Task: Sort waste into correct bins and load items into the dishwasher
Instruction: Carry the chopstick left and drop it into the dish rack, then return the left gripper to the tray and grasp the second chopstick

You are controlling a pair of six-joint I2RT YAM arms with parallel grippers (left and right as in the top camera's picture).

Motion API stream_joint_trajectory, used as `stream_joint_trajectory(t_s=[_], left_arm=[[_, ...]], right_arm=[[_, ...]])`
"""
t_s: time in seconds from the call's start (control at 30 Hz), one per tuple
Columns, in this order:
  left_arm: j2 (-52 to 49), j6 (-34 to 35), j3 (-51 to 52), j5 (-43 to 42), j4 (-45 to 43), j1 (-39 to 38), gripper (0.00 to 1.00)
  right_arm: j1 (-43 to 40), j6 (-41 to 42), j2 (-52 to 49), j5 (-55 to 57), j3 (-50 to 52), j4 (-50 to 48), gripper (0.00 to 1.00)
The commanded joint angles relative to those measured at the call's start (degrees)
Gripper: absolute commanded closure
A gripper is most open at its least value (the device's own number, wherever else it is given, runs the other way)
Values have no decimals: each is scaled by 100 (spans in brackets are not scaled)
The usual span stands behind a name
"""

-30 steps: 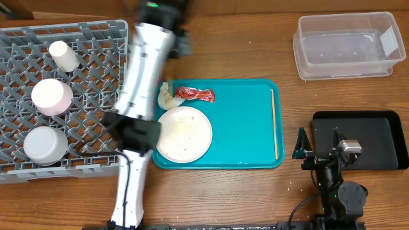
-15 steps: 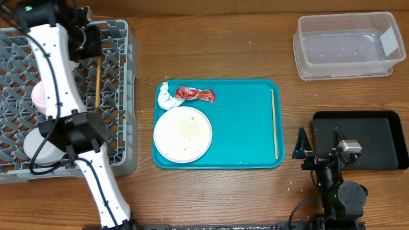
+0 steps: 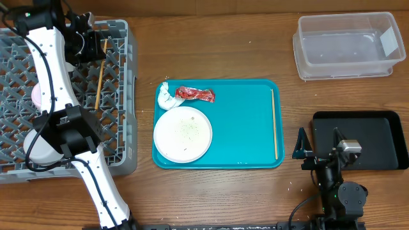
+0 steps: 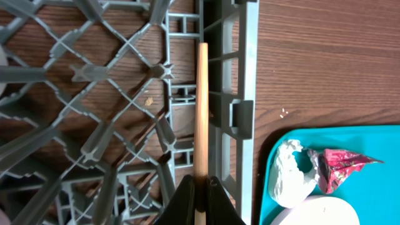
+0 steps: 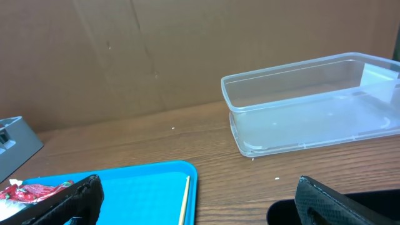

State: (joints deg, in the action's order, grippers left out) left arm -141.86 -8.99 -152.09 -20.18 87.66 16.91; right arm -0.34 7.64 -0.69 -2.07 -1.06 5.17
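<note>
My left gripper lets go of the chopstick now, since it lies lengthwise beside the rack's side, inside the rack's rim, with the rack's grid below it.
My left gripper is shut on a thin wooden chopstick over the right side of the grey dish rack. In the left wrist view the jaws pinch the chopstick beside the rack wall. The white plate with rice grains, the crumpled napkin and the red wrapper lie on the teal tray. A pale pink bowl and a white bowl sit in the rack, partly behind my arm. My right gripper is open and empty, left of the black tray.
The clear tub stands at the back right, also in the right wrist view. A second chopstick lies along the teal tray's right edge. My left arm stretches across the rack's left half. The cup is hidden.
My left arm swung left from the tray's edge to over the rack, carrying the chopstick. In the last half second the chopstick tilted slightly, its far end swinging right. The right arm has not moved.
</note>
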Motion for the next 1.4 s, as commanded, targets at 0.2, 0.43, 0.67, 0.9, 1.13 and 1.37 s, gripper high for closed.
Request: stream_joint_trajectory(t_s=[0.2,0.43,0.67,0.9,1.13,1.37], left_arm=[[210,525,92,-188,-87,-33,96],[203,540,92,39,-94,-170,91],[203,538,92,173,-94,-297,51],[205,752,81,-354,20,-308,42],[227,726,-168,-647,404,-719,47],[369,1351,-260,142,422,-1908,44]], right_arm=[[-4,-22,52,70,61,-35,0],[-4,-22,52,70,61,-35,0],[-4,-22,52,70,61,-35,1],[-4,-22,52,72,61,-37,0],[-4,-22,52,70,61,-35,1],[-4,-22,52,70,61,-35,0]])
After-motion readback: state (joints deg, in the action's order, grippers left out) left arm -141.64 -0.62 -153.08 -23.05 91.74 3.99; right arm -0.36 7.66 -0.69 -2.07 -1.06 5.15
